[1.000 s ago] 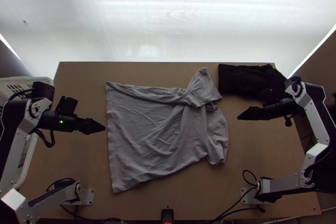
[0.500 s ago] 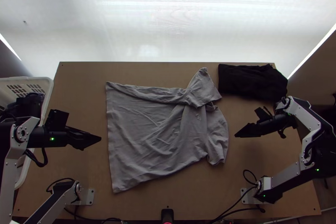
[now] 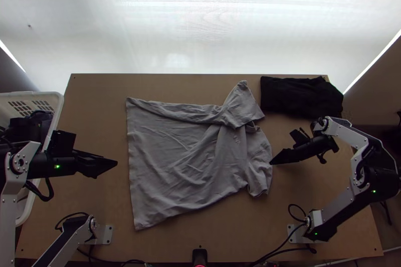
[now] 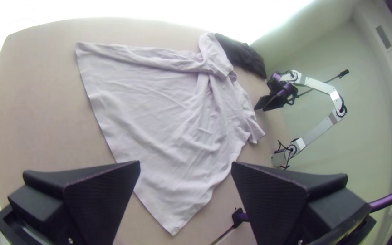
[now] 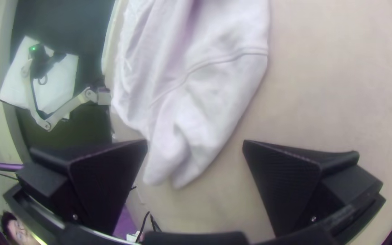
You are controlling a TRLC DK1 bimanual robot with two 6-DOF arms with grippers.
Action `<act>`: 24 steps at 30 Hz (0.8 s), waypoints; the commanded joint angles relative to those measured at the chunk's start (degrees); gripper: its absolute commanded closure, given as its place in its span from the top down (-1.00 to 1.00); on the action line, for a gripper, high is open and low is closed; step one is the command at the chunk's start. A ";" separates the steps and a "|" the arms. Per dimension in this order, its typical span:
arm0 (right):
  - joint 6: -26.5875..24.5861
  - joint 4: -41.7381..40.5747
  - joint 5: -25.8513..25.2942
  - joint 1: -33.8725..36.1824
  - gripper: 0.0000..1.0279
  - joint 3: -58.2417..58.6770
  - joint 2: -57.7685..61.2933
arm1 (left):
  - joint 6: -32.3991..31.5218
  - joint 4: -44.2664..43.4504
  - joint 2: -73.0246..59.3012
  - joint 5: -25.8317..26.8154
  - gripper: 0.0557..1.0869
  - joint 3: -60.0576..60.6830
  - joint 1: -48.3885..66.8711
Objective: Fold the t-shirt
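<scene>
I will fold the grey t-shirt lengthwise next, so I will grab it with my right gripper by its shoulder edge (image 3: pixel 268 150) beside the sleeve (image 3: pixel 259 182).
The grey t-shirt (image 3: pixel 185 162) lies on the table with its hem toward the left and its collar and sleeves toward the right. Its far side is turned inward in a long fold, and one sleeve sticks out at the far edge. My left gripper (image 3: pixel 116 163) is left of the hem, apart from the cloth; in the left wrist view my left gripper (image 4: pixel 185 165) stands open and empty. At the near sleeve's right edge is my right gripper (image 3: pixel 271 163). In the right wrist view my right gripper (image 5: pixel 195 144) is open, with the sleeve (image 5: pixel 191 149) of the shirt between and beyond its fingers.
A black folded cloth (image 3: pixel 301 97) lies at the table's far right corner. A white basket (image 3: pixel 56 116) holding dark items stands at the left edge. Cables (image 3: pixel 280 251) run along the near edge of the table (image 3: pixel 165 247).
Both grippers have come down the picture. My left gripper has drawn back slightly left, away from the hem, while my right gripper has moved left to the shirt's sleeve. The shirt lies as before.
</scene>
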State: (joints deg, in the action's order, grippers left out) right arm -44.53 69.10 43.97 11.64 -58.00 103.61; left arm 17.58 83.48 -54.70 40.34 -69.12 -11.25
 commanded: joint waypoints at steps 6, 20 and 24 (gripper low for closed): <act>5.25 -6.26 -0.20 -5.40 0.76 -0.80 3.09 | 0.08 0.01 0.12 -0.08 0.90 -0.93 -0.53; 7.44 -7.05 -1.95 -4.87 -0.90 -0.27 -0.87 | 1.22 0.01 -0.59 -0.79 0.89 -1.98 -0.53; 7.44 -7.14 -2.74 -4.96 -0.94 -0.54 -2.01 | 1.40 0.10 -0.06 -0.79 0.85 0.57 -0.44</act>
State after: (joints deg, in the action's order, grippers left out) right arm -37.80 62.37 42.02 6.31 -58.54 103.59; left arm 18.57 83.48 -55.11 39.64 -70.65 -11.75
